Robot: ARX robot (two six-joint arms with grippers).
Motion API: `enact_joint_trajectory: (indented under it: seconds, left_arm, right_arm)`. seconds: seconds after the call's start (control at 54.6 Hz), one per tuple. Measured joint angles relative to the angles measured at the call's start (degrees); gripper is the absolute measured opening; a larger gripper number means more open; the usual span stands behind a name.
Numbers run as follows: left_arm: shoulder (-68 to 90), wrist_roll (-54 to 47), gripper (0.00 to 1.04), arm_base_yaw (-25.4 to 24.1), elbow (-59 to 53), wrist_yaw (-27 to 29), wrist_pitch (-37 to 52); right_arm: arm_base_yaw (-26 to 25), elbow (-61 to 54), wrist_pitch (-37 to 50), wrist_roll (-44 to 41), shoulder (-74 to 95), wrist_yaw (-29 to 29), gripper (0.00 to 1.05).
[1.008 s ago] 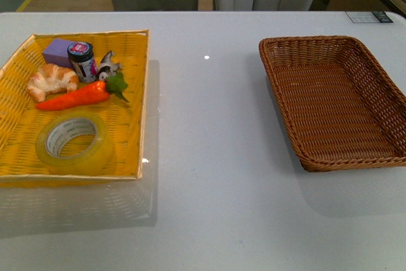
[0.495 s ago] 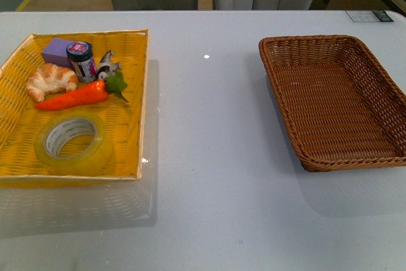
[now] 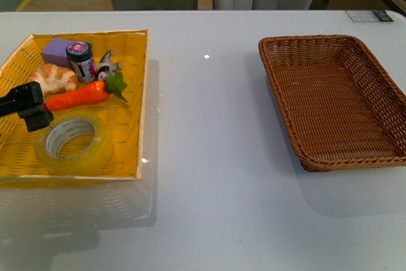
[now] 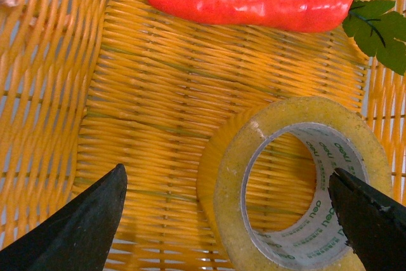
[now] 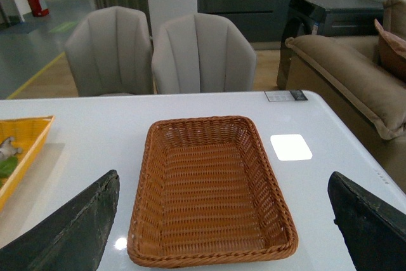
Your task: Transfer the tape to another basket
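Observation:
My left gripper is too narrow for the whole tape, so it should next pinch the tape by its ring side (image 3: 46, 148), beside the tape's open hole (image 3: 76, 146).
The tape (image 3: 73, 144), a yellowish roll with a white printed core, lies flat in the front part of the yellow tray (image 3: 141, 93). My left gripper (image 3: 35, 113) is open and hangs over the tray, just left of and above the tape. In the left wrist view the open left gripper (image 4: 228, 179) has one finger over the tape (image 4: 231, 182) and the other over bare tray weave. The dark brown wicker basket (image 3: 336, 99) sits empty at the right. My right gripper (image 5: 222, 182) is open in front of the basket (image 5: 209, 188), not over it; it does not show in the front view.
In the tray behind the tape lie a toy red chili pepper (image 3: 79, 96), a croissant (image 3: 54, 77), a small jar (image 3: 81, 60), a purple block (image 3: 58, 49) and a small figure (image 3: 108, 65). The carrot (image 4: 254, 1) shows in the left wrist view. Chairs stand beyond the table.
My left gripper has come into the front view from the left edge and now hangs over the tray beside the tape. The tape and the basket have not moved.

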State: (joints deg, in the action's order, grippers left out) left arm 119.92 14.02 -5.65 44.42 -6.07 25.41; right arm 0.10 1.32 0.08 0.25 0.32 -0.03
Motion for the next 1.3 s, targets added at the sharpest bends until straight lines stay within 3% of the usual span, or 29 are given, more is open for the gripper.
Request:
enact_joint_trajectory:
  seconds: [0.476,1.026,1.301]
  left_arm:
    - [9.14,-3.48,0.96,0.50,7.30,0.83,-2.38]
    - [10.58,-4.17,0.20,2.51,9.27,2.21,-4.15]
    - [4.57,-2.10,0.16,1.44,5.05,0.87,-2.19]
  right_arm:
    - [0.00,0.00,0.00,0.00,0.00,0.00,0.96]
    - [0.00,0.00,0.00,0.00,0.00,0.00,0.96]
    - [0.00,-0.02,0.00,0.00,0.00,0.00,0.96]
